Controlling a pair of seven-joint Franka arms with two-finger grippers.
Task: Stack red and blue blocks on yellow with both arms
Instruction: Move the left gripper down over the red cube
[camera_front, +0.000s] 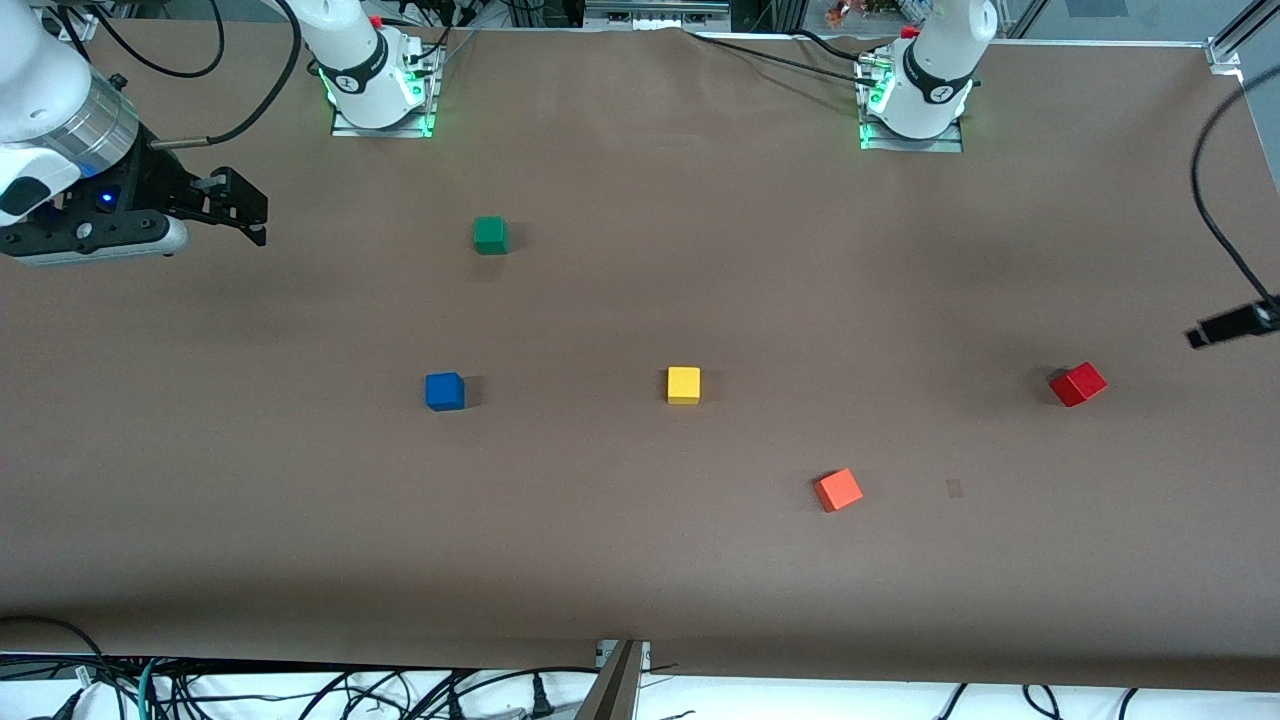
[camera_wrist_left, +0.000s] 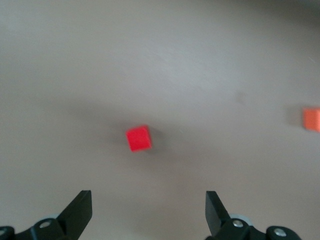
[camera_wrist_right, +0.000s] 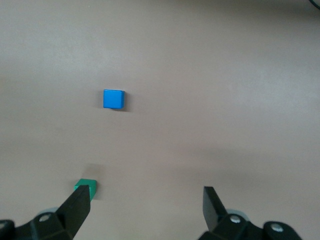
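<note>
The red cube has to be stacked on the yellow cube (camera_front: 684, 385). My left gripper should next grab the two opposite sides of the deep red cube (camera_front: 1077, 384).
The yellow cube (camera_front: 684, 385) sits mid-table. The blue cube (camera_front: 445, 391) lies beside it toward the right arm's end and also shows in the right wrist view (camera_wrist_right: 113, 99). The deep red cube (camera_front: 1077, 384) lies toward the left arm's end, turned askew, and also shows in the left wrist view (camera_wrist_left: 138, 138). My right gripper (camera_front: 252, 212) hangs open and empty over the right arm's end of the table (camera_wrist_right: 146, 207). My left gripper (camera_front: 1205, 336) is mostly cut off at the left arm's end; in its wrist view it is open and empty (camera_wrist_left: 149, 210) above the red cube.
A green cube (camera_front: 490, 235) lies farther from the front camera than the blue one and shows in the right wrist view (camera_wrist_right: 86, 187). An orange-red cube (camera_front: 838, 490) lies nearer the camera than the yellow, also in the left wrist view (camera_wrist_left: 312, 119). Cables hang off the table's front edge.
</note>
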